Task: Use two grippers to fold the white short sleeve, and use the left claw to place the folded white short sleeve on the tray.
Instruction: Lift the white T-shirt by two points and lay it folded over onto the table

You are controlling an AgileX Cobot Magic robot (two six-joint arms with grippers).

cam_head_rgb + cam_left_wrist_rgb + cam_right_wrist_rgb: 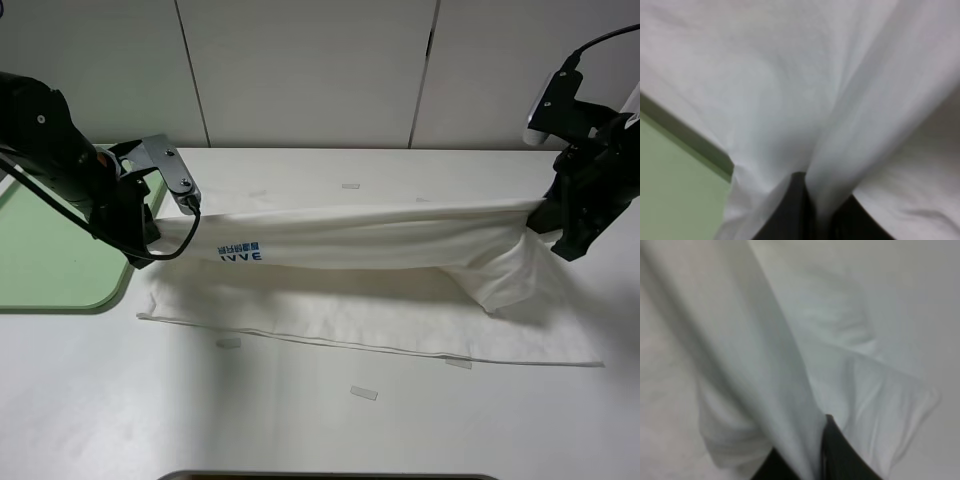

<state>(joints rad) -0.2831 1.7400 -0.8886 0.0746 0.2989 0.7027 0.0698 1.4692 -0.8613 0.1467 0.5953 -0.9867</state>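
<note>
The white short sleeve (360, 245) hangs as a raised piece of cloth from my fingers above its flat lower layer. My left gripper should move it about 3 cm across, toward my right gripper, before opening to let go.
The white short sleeve (360, 245) hangs stretched in a band between my two grippers, its blue print facing the camera, while its lower part (380, 325) lies flat on the table. My left gripper (150, 245) is shut on the shirt's left end, beside the pale-green tray (55, 265). My right gripper (552, 215) is shut on the right end, where cloth sags down. In the left wrist view white cloth (805, 90) drapes over the black fingers (790, 215), with the tray (675, 190) below. The right wrist view shows cloth (790, 365) folded over a black finger (840, 455).
The white table (300, 420) carries small strips of clear tape (363, 393) near the front and another (350, 186) near the back. White wall panels (310, 70) rise behind the table. A dark edge (330, 476) shows at the very front.
</note>
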